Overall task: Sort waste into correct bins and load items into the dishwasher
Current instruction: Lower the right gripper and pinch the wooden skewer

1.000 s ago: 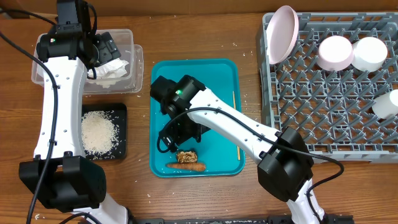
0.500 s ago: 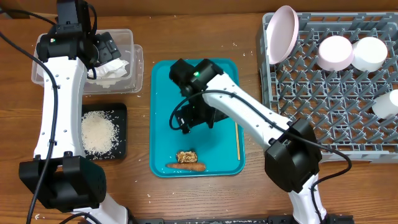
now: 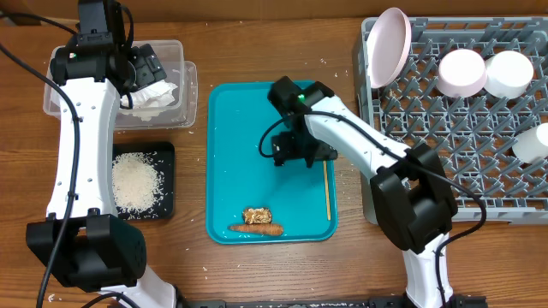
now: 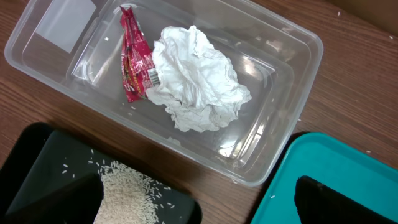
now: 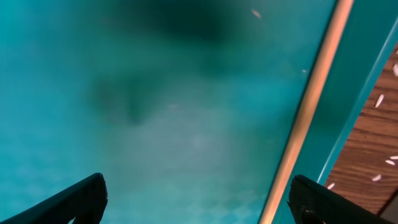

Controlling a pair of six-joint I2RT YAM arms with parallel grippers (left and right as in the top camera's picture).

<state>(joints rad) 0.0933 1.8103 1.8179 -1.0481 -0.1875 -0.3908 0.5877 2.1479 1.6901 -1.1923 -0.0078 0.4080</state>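
Observation:
The stick (image 3: 326, 184) lies below my right gripper's fingers, along the tray's side, so closing now would miss it; they should lower first, then close on the stick.
My right gripper (image 3: 297, 155) is open and empty, low over the teal tray (image 3: 231, 128). In the right wrist view (image 5: 199, 202) the thin wooden stick (image 5: 308, 112) lies between the fingers, close to the right fingertip (image 5: 326, 204). The stick (image 3: 326, 184) lies along the tray's right side. The orange carrot (image 3: 255, 228) and brown chunk (image 3: 257, 215) sit at the tray's front. My left gripper (image 3: 147, 67) is open and empty above the clear tub (image 4: 283, 46), which holds a crumpled napkin (image 4: 196, 78) and a red wrapper (image 4: 134, 56). The black tray (image 3: 164, 154) holds rice (image 3: 135, 180).
The grey dish rack (image 3: 454, 162) stands at the right with a large plate (image 3: 387, 47) upright at its back left, and bowls (image 3: 462, 73) at the back right. A few rice grains lie on the wood beside the teal tray.
My right gripper has moved from beside the brown chunk to the right and toward the back, ending over the stick. The left arm has not moved.

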